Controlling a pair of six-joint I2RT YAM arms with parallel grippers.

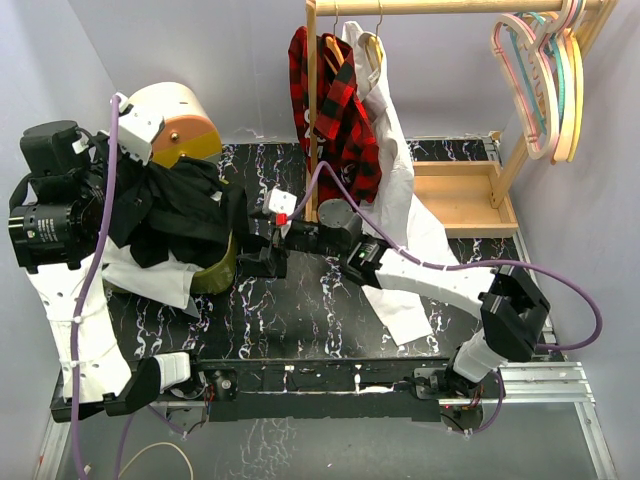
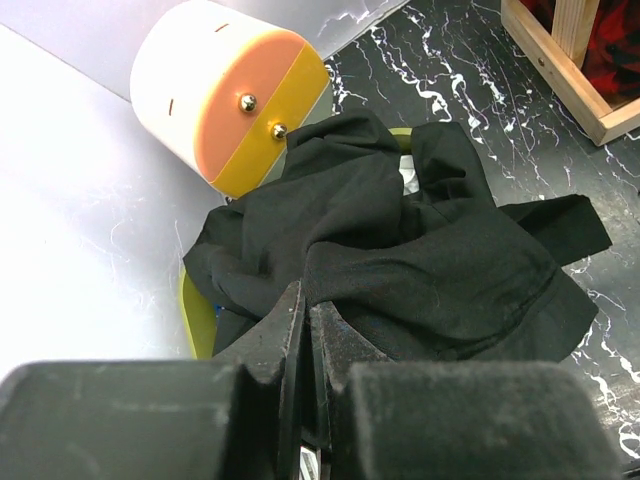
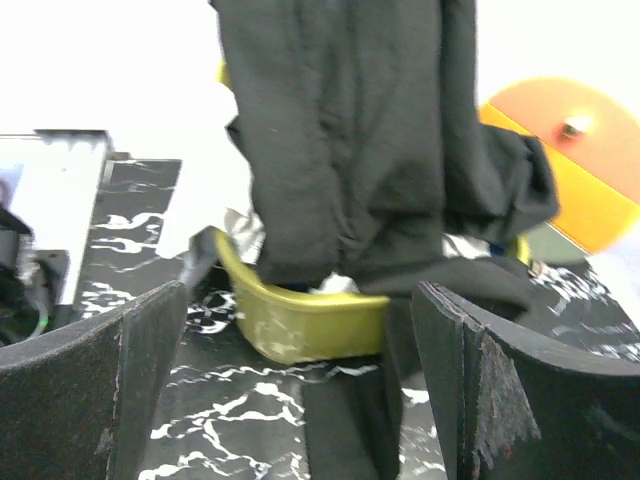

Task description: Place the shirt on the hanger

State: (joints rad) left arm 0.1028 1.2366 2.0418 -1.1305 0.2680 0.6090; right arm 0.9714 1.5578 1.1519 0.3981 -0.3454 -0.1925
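I should next grab the black shirt's loose rack-side fold (image 1: 236, 209) (image 3: 404, 312) with my right gripper, opposite where my left gripper pinches the shirt, to spread it for the hanger.
The black shirt (image 1: 175, 215) hangs bunched above a yellow basket (image 1: 218, 272), lifted by my left gripper (image 1: 125, 215). In the left wrist view that gripper (image 2: 305, 310) is shut, a fold of the shirt (image 2: 400, 250) pinched at its tips. My right gripper (image 1: 255, 255) reaches in from the right and stands open. In the right wrist view its fingers (image 3: 140, 380) flank the hanging shirt (image 3: 350, 130) and hold nothing. A pale wooden hanger (image 1: 372, 48) hangs on the rail by its metal hook, against a white shirt.
A red plaid shirt (image 1: 335, 110) and a white shirt (image 1: 400, 200) hang on the wooden rack (image 1: 460, 195). Pastel hangers (image 1: 545, 80) hang at the rail's right end. A white, orange and yellow drum (image 1: 175, 125) lies behind the basket, with white cloth (image 1: 150, 275) below.
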